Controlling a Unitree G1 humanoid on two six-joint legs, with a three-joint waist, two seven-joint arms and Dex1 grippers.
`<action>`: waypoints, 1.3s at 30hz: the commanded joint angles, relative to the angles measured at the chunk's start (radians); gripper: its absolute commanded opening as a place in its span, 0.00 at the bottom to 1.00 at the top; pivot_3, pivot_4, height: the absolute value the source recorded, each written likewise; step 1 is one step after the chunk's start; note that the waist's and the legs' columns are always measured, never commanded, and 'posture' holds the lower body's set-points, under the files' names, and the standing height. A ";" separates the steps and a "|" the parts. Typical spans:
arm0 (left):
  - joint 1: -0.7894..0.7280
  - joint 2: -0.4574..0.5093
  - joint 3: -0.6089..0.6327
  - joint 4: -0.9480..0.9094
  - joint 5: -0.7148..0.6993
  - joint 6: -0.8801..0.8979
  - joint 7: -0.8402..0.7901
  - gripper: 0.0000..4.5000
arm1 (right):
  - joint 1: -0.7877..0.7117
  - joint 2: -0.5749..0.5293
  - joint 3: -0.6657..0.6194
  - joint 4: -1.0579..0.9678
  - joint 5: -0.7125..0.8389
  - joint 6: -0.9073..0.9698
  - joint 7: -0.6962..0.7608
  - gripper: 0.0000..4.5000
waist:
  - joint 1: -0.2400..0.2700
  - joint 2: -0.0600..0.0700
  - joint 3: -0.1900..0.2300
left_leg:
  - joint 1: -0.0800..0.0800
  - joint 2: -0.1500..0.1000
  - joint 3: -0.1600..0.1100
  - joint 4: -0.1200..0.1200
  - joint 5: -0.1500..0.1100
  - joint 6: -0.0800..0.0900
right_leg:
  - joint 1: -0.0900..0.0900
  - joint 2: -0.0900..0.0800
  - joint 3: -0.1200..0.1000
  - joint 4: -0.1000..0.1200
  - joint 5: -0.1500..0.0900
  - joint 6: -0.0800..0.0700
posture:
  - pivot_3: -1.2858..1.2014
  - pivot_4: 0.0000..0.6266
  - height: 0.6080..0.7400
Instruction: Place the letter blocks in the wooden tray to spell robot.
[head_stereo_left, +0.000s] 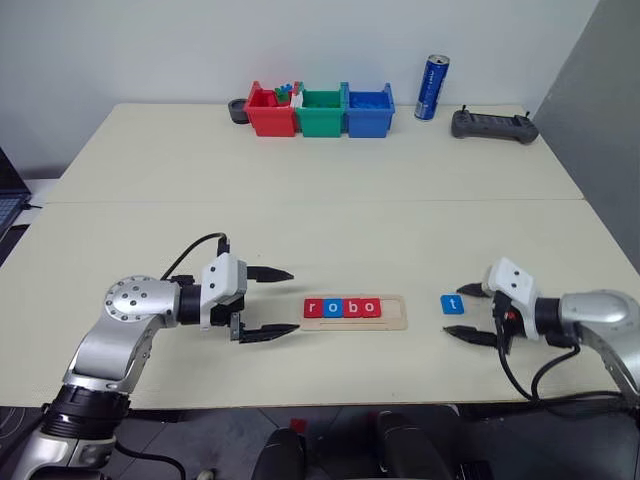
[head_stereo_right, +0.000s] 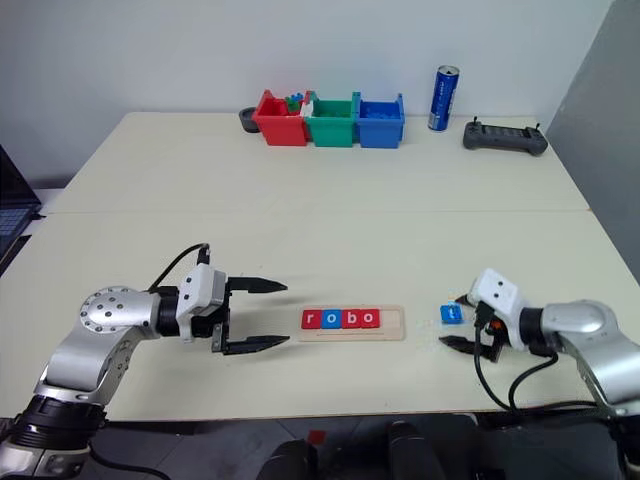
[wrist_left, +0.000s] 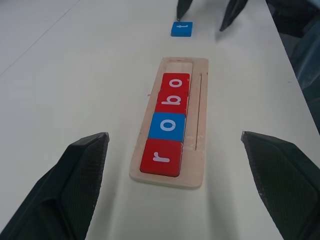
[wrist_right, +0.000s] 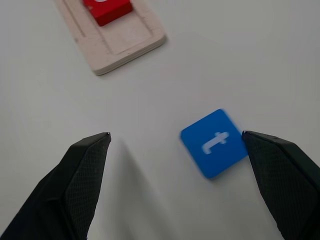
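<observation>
I will next pick up the blue t block (head_stereo_left: 452, 304) by its side edges with my right gripper, to finish spelling robot in the wooden tray (head_stereo_left: 395, 322).
The wooden tray (head_stereo_left: 395, 322) lies near the table's front edge. In its groove sit several letter blocks reading r, o, b, o: a red r (head_stereo_left: 313, 308), a blue o (wrist_left: 167, 126), a red b (wrist_left: 172, 102) and a red o (head_stereo_left: 370, 307). The slot at the tray's right end is bare. A blue t block (head_stereo_left: 452, 304) lies flat on the table just right of the tray. My right gripper (wrist_right: 175, 134) is open around it, one finger (wrist_right: 280, 170) close beside the block's edge. Left of the tray my left gripper (head_stereo_left: 293, 300) is open and holds nothing.
At the table's far edge stand a red bin (head_stereo_left: 268, 112), a green bin (head_stereo_left: 322, 113) and a blue bin (head_stereo_left: 369, 112). A blue can (head_stereo_left: 432, 87) and a black controller (head_stereo_left: 493, 125) are to their right. A laptop corner (head_stereo_left: 8, 205) shows at the left.
</observation>
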 joint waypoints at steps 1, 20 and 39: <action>0.004 0.013 0.014 -0.038 -0.005 -0.002 0.006 1.00 | -0.046 -0.020 0.015 0.040 -0.017 -0.044 0.050 0.99 | 0.003 0.000 0.000 | 0.000 0.000 0.000 0.000 0.000 0.000 | 0.000 0.000 0.000 0.000 0.000 0.000 | 0.52 0.24 1.00; 0.034 0.017 0.022 -0.039 0.000 -0.021 0.009 1.00 | -0.186 0.008 0.135 0.260 -0.098 -0.151 0.199 0.61 | 0.005 0.000 0.000 | 0.000 0.000 -0.001 0.000 0.000 0.000 | 0.000 0.000 -0.001 0.000 0.002 -0.004 | 0.52 0.24 1.00; 0.034 0.016 0.018 -0.033 0.012 -0.040 0.017 1.00 | -0.335 0.103 0.282 0.026 -0.159 -0.051 0.179 0.32 | 0.005 0.000 0.000 | 0.000 0.000 -0.001 0.000 0.000 0.000 | 0.000 0.000 -0.001 0.001 0.002 -0.004 | 0.52 0.24 1.00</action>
